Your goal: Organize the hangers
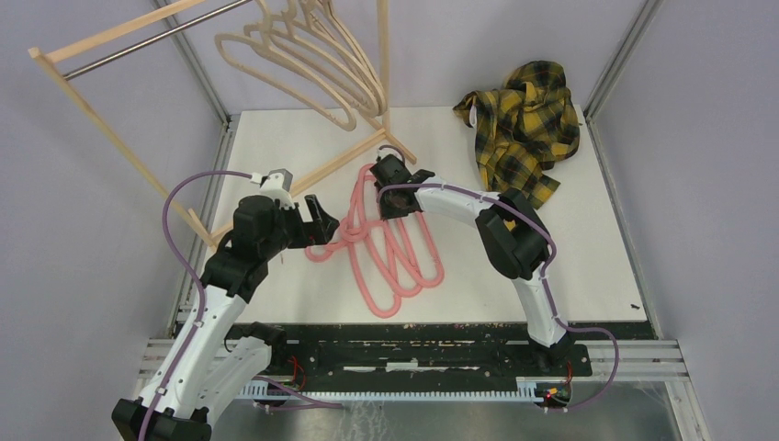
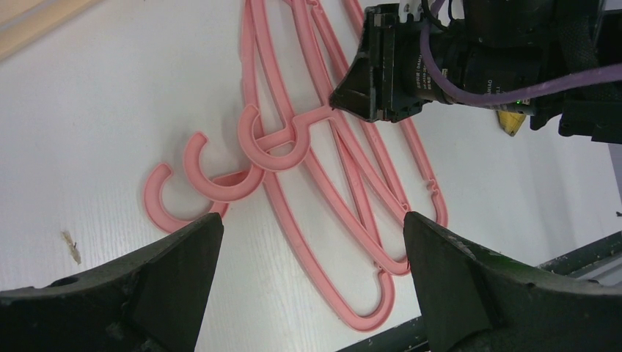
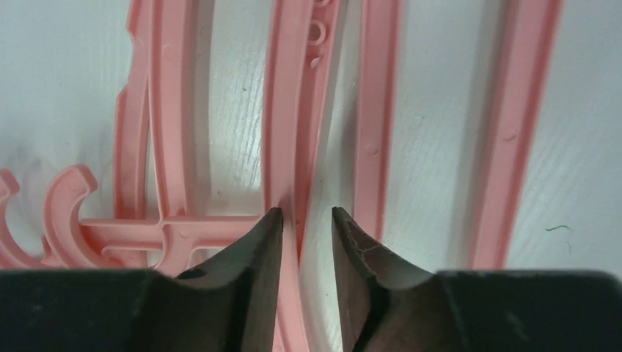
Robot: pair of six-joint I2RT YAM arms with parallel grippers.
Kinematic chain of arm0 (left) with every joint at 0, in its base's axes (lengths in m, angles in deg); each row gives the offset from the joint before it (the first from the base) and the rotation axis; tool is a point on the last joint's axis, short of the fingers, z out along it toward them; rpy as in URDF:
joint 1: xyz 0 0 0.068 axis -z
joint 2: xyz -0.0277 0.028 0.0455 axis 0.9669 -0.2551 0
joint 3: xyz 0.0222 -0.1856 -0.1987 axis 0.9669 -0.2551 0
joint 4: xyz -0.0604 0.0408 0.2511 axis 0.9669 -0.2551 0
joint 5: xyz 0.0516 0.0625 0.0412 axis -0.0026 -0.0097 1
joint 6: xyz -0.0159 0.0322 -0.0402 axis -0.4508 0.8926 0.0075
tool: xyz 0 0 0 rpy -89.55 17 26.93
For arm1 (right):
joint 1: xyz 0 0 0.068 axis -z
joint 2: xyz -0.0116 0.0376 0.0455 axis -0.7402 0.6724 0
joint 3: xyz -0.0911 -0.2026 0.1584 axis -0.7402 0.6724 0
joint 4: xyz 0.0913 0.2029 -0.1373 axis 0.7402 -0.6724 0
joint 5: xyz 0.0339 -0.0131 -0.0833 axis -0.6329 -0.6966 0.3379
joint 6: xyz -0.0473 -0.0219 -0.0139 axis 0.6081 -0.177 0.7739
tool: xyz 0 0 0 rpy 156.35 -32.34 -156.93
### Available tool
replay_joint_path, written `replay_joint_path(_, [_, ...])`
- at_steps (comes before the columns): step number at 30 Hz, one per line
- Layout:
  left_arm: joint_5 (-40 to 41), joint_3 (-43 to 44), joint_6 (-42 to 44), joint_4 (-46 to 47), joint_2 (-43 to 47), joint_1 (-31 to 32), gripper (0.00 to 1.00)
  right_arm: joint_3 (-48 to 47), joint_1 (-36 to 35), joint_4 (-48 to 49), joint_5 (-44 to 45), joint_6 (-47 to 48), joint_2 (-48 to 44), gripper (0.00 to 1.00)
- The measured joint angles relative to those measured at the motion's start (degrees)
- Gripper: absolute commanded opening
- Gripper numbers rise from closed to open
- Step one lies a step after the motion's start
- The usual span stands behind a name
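Observation:
I will grip the pink hanger's far arm (image 1: 381,217) (image 3: 295,212) with my right gripper next, so its hook and near arm stay free for handover to my left gripper.
Several pink hangers (image 1: 353,223) lie overlapped flat on the white table (image 1: 570,248), hooks towards the left. Several beige hangers (image 1: 312,64) hang on the rack's metal rail. My left gripper (image 1: 319,220) is wide open and empty well above the pink hooks; its view shows the hangers (image 2: 302,257) between its jaws (image 2: 312,224). My right gripper (image 1: 393,184) is low over the pile's far end. Its jaws (image 3: 306,214) stand narrowly apart astride one pink hanger arm (image 3: 286,110), which touches the left finger with a gap at the right one.
The wooden rack (image 1: 119,138) with its rail (image 1: 156,37) stands at the back left; one foot (image 1: 312,179) runs along the table beside the pile. A yellow plaid shirt (image 1: 524,119) lies crumpled at the back right. The right arm's wrist (image 2: 389,73) sits close ahead of the left gripper.

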Motion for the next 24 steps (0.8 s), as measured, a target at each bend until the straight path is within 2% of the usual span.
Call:
replay_joint_path(4, [-0.8, 0.0, -0.1, 0.6, 0.1, 0.0, 0.99, -1.9, 0.3, -2.2, 1.7, 0.8, 0.0, 0.6])
replay_joint_path(7, [-1.0, 0.0, -0.1, 0.7, 0.1, 0.1, 0.99, -2.8, 0.3, -2.2, 2.3, 0.8, 0.0, 0.62])
replay_joint_path(12, [-1.1, -0.1, -0.1, 0.7, 0.1, 0.2, 0.99, -3.7, 0.4, -3.0, 2.7, 0.9, 0.2, 0.62])
replay_joint_path(18, [-1.2, -1.2, -0.5, 1.9, 0.1, 0.2, 0.99, -12.7, 0.4, -4.3, 2.0, 0.9, 5.3, 0.62])
replay_joint_path(24, [-2.2, -1.6, -1.1, 2.2, 0.2, 0.2, 0.99, -17.6, 0.4, -5.1, 1.8, 0.7, 10.5, 0.56])
